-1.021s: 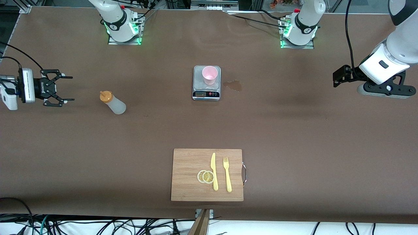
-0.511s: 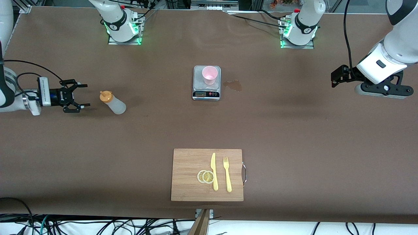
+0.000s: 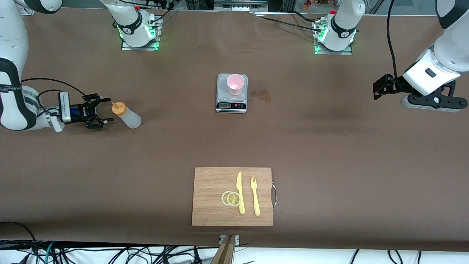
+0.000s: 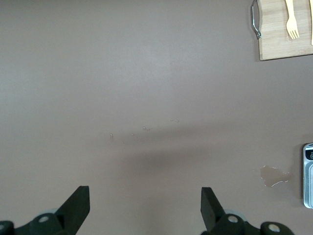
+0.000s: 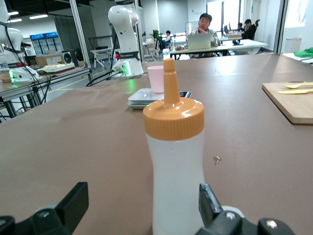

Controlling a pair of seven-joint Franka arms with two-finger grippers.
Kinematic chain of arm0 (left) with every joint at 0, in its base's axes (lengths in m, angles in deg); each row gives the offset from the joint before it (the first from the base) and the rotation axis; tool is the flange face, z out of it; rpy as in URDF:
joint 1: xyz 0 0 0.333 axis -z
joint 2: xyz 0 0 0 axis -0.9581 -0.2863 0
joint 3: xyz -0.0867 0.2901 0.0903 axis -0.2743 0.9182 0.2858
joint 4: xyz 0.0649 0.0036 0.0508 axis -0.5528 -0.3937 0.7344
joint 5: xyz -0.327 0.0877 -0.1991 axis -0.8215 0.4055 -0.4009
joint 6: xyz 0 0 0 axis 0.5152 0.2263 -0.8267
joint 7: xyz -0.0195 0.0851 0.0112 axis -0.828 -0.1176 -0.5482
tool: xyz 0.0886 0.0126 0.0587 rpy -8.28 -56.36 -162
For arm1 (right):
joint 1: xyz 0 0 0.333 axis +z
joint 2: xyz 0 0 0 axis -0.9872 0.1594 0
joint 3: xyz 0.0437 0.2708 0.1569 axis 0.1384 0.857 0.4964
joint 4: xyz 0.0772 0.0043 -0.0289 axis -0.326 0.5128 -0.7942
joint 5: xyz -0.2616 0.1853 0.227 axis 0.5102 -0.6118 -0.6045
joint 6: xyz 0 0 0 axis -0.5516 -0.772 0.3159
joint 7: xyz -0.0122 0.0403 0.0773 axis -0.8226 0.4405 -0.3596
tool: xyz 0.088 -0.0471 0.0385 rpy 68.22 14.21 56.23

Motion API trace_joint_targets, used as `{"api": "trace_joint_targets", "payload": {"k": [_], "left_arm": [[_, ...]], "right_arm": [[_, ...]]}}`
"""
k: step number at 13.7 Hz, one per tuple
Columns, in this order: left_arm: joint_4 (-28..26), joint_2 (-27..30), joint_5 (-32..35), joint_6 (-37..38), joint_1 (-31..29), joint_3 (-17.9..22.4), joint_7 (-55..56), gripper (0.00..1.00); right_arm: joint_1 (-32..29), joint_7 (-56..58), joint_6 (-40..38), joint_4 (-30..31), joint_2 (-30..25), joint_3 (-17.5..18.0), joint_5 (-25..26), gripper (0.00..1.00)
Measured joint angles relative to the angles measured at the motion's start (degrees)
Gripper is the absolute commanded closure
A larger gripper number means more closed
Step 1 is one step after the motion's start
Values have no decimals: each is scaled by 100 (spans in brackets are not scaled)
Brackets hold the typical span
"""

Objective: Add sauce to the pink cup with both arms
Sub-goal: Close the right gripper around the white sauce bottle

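My right gripper grabs the sauce by the straight sides of its whitish body (image 5: 178, 191) next, since the orange cap slopes up into a thin nozzle (image 5: 171, 82).
The sauce (image 3: 126, 115), a whitish squeeze bottle with an orange nozzle cap, stands upright toward the right arm's end of the table. My right gripper (image 3: 107, 110) is low beside it and open. In the right wrist view the sauce (image 5: 173, 161) rises just ahead of the right gripper (image 5: 142, 205), close to one finger, and nothing grips it. The pink cup (image 3: 235, 84) sits on a grey scale (image 3: 231, 104) at mid-table, and the pink cup (image 5: 156, 78) also shows past the bottle. My left gripper (image 3: 433, 104) waits, open and empty, high over the left arm's end; below the left gripper (image 4: 145, 210) is bare table.
A small stain (image 3: 262, 96) lies beside the scale, toward the left arm's end. A wooden cutting board (image 3: 212, 183) nearer the front camera carries a yellow knife (image 3: 240, 192), a fork (image 3: 254, 196) and two lemon slices (image 3: 231, 198).
My right gripper has come down and moved slightly toward the sauce bottle, staying open. The left arm has barely shifted.
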Motion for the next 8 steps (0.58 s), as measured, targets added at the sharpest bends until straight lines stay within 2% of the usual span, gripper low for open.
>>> {"api": "trace_joint_targets", "payload": {"k": [8], "left_arm": [[22, -1, 0, 0, -70, 60, -1, 0]], "right_arm": [[4, 53, 54, -128, 437, 448, -403, 0]]}}
